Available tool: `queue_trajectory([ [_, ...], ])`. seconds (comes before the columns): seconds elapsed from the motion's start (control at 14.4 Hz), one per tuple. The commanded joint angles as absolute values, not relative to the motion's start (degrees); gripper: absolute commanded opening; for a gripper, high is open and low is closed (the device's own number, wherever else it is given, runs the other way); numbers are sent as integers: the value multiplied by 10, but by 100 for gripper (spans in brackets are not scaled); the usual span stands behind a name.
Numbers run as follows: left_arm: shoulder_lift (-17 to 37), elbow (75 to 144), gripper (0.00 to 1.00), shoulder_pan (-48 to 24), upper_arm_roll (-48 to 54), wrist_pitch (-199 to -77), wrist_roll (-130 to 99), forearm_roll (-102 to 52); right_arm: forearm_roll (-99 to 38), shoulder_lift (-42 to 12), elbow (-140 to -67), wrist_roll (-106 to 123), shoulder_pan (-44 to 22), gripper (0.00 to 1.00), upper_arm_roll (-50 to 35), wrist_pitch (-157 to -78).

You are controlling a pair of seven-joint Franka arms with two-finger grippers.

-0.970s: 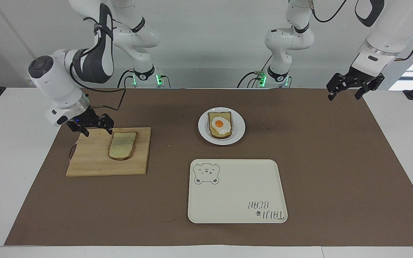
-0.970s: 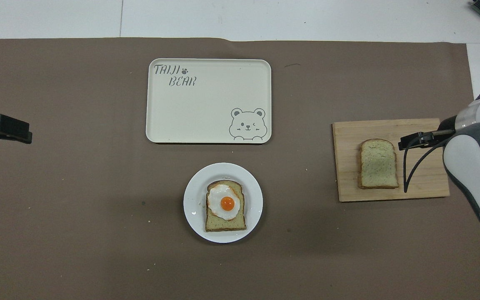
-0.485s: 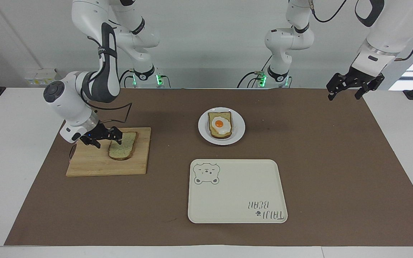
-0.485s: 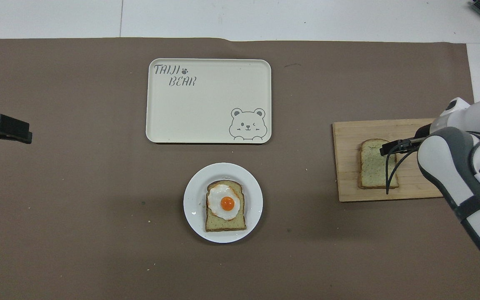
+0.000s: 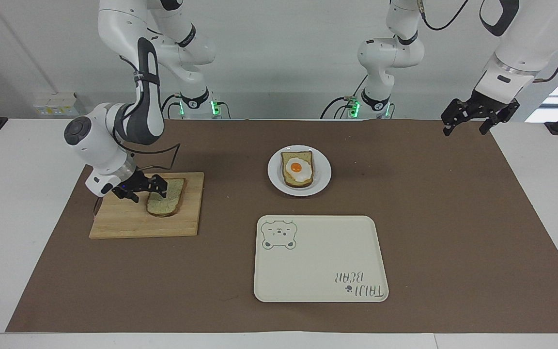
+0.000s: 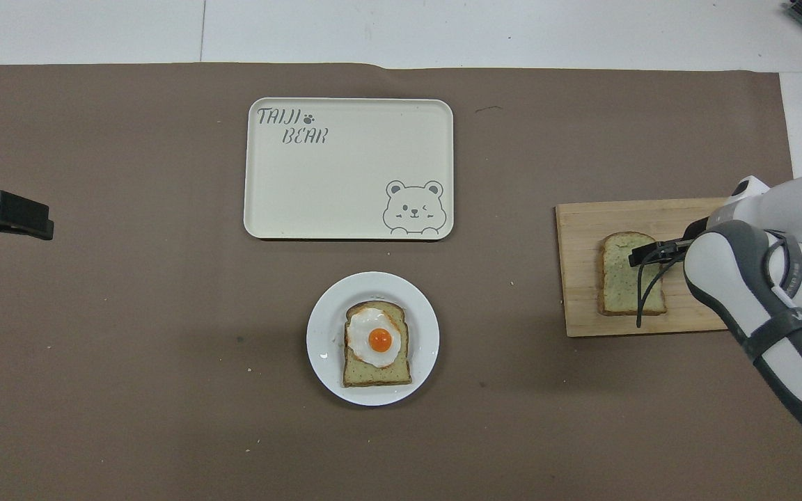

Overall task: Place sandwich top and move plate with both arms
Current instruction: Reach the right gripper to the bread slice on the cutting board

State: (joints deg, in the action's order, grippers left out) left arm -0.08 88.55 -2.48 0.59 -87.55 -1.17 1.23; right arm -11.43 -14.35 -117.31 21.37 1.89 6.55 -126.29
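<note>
My right gripper's fingers reach low over the plain bread slice's edge point(image 6: 654, 277), so it is now time for my right gripper to close on that slice.
The sandwich top point(image 5: 168, 199), a plain speckled slice, lies flat on a wooden cutting board point(image 5: 133, 223) toward the right arm's end of the table; it also shows in the overhead view point(image 6: 618, 284). My right gripper point(image 5: 147, 190) is open and low over the slice's edge at the right arm's end, seen from above point(image 6: 641, 256) over its rounded part. The small white plate point(image 5: 322, 169) holds a bread slice with a fried egg point(image 5: 297, 168) at mid table. My left gripper point(image 5: 468, 127) is open and waits in the air over the mat's edge at the left arm's end.
A cream rectangular tray with a bear drawing point(image 5: 317, 261) lies farther from the robots than the plate point(image 6: 321, 334); it also shows in the overhead view point(image 6: 345, 181). A brown mat covers the table. The cutting board point(image 6: 582, 229) lies near the mat's edge.
My right gripper has come down almost straight over the plain slice's edge. The left arm, the slice and the plate have not moved.
</note>
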Motion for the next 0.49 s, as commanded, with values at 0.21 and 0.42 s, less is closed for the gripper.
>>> queue_trajectory([
  [0.21,-15,899,100,-19,11,-871,-15,22,-134,-148,-1179,236,26,100,61,-1274],
  [0.42,-15,898,100,-19,11,-871,-15,22,-134,-149,-1179,235,23,37,61,-1273],
])
